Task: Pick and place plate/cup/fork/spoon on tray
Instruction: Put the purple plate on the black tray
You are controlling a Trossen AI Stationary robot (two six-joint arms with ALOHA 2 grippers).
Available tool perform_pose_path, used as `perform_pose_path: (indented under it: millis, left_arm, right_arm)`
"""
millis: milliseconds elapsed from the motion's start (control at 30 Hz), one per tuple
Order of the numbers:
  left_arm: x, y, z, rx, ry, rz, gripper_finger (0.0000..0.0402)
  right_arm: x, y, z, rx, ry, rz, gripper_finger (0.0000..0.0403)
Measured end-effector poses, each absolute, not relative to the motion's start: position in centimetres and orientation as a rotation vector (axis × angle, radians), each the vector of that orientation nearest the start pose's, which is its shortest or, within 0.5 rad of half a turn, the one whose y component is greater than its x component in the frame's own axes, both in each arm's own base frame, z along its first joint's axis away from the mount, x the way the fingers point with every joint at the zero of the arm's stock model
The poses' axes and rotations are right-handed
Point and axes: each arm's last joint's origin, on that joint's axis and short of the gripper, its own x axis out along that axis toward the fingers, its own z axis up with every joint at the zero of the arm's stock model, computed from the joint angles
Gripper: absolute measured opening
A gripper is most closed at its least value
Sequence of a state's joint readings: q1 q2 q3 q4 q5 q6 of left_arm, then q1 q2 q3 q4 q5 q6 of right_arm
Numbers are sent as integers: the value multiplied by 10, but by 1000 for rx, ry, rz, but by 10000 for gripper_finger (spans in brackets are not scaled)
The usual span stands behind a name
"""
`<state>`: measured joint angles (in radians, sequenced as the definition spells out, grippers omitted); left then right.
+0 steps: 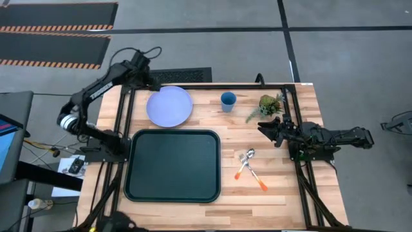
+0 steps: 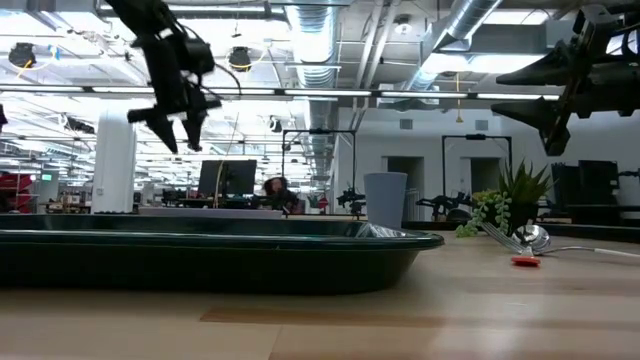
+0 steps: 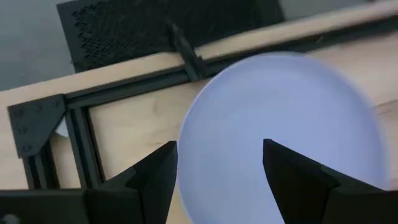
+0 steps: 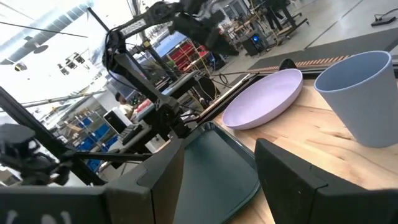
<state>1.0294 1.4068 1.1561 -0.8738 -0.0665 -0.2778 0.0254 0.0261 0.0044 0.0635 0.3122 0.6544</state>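
Observation:
The lavender-blue plate [image 1: 170,106] is wider than the gripper's open fingers. Next, my left gripper picks up the plate by its rim [image 1: 149,105].
The lavender-blue plate [image 1: 170,106] lies flat on the table just beyond the dark tray [image 1: 172,165]. My left gripper [image 1: 154,85] hovers open above the plate's far left edge; the plate shows between its fingers in the left wrist view [image 3: 280,137]. The blue cup [image 1: 228,100] stands upright at the far middle. The spoon [image 1: 245,160] and fork [image 1: 256,178] lie crossed on the table right of the tray. My right gripper [image 1: 265,127] is open and empty, above the table at the right, pointing left.
A small green plant [image 1: 269,105] stands at the far right, close beyond my right gripper. Black frame rails [image 1: 125,109] run along the table's left, far and right sides. Bare wood lies near the front right.

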Motion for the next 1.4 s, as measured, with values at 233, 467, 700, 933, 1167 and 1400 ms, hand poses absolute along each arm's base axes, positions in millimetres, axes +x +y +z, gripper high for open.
perform_pose_path:
  millis: [233,467,700,933,1167,1400]
  left_arm:
    - [146,261,237,-771,1023,1138,220]
    - [149,272,196,-804,1118,1070,220]
    - [149,268,160,-815,1112,1070,218]
    - [151,267,160,-820,1096,1090,171]
    - [146,261,154,-845,1146,1102,25]
    - [148,260,158,-937,1120,1056,5]
  right_arm:
    - [98,-6,169,657,-134,-263,224]
    - [98,-6,169,657,-133,-263,224]
    - [98,-6,169,657,-133,-265,224]
    - [98,-7,169,657,-135,-266,224]
    - [98,-7,169,657,-134,-266,224]
    - [98,-7,169,657,-134,-267,224]
